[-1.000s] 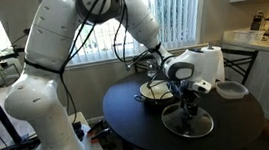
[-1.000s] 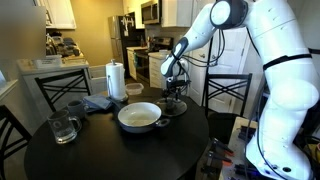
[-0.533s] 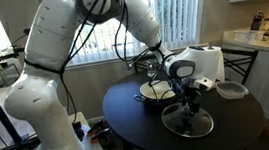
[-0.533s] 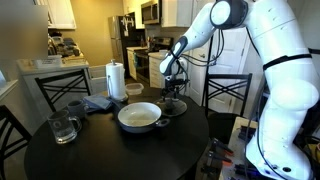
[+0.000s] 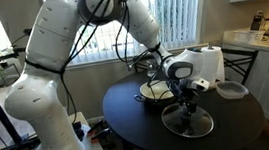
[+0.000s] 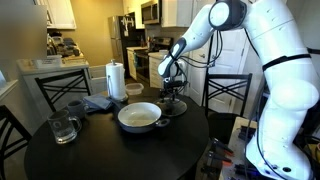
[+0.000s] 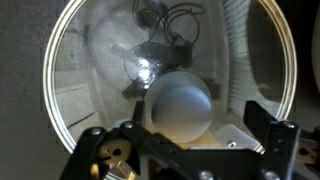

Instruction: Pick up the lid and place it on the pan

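I should next grab the lid's round centre knob [image 7: 181, 106] from above with my gripper. The lid's metal rim then stays level and free to go on the pan.
The glass lid [image 5: 190, 125] with its metal rim lies flat on the dark round table, next to the pan [image 5: 156, 92]. In an exterior view the pan [image 6: 139, 117] shows its pale inside, with the lid [image 6: 178, 108] just behind it. My gripper [image 5: 188, 106] points straight down over the lid's centre. In the wrist view the lid [image 7: 90, 70] fills the picture and its round knob [image 7: 180, 106] sits between the fingers of my gripper [image 7: 190, 128]. The fingers are open on either side of the knob, the right one clearly apart from it.
A small grey dish [image 5: 232, 90] and a paper towel roll [image 5: 210, 62] stand beyond the lid. A glass mug [image 6: 62, 128], a dark cup [image 6: 75, 107], a grey cloth [image 6: 100, 102] and the roll [image 6: 116, 80] sit on the table's far side. Chairs ring the table.
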Controlling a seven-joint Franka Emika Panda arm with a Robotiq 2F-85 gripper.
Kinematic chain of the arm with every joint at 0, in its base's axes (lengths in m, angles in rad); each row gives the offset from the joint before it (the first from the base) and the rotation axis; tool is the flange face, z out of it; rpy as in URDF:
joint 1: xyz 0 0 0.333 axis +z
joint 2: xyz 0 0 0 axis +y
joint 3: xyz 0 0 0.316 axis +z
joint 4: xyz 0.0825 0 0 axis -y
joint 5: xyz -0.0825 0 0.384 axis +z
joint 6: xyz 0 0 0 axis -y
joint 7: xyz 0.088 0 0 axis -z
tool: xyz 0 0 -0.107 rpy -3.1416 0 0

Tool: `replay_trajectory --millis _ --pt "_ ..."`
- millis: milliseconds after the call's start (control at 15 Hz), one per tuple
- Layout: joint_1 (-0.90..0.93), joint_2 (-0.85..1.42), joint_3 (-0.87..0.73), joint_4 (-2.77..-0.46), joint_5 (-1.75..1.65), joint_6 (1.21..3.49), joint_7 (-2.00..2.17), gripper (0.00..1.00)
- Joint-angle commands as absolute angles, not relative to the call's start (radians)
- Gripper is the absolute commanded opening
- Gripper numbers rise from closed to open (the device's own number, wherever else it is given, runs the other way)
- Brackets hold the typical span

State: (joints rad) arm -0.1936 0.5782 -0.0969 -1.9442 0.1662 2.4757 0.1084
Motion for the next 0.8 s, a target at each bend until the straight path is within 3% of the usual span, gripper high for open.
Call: replay_trajectory --millis 0,400,467,533,733 --pt "-0.2 0.589 -0.092 -1.936 0.19 2.471 0.106 1.0" --pt "-0.197 0.587 -0.111 -1.94 0.183 2.477 0.124 1.0" --pt "-0.197 0.587 -0.112 -1.94 0.183 2.48 0.123 0.75" --pt "-0.2 0.588 -0.11 -1.94 0.187 2.482 0.119 0.73" --pt "-0.203 0.587 -0.107 -1.94 0.192 2.483 0.115 0.53"
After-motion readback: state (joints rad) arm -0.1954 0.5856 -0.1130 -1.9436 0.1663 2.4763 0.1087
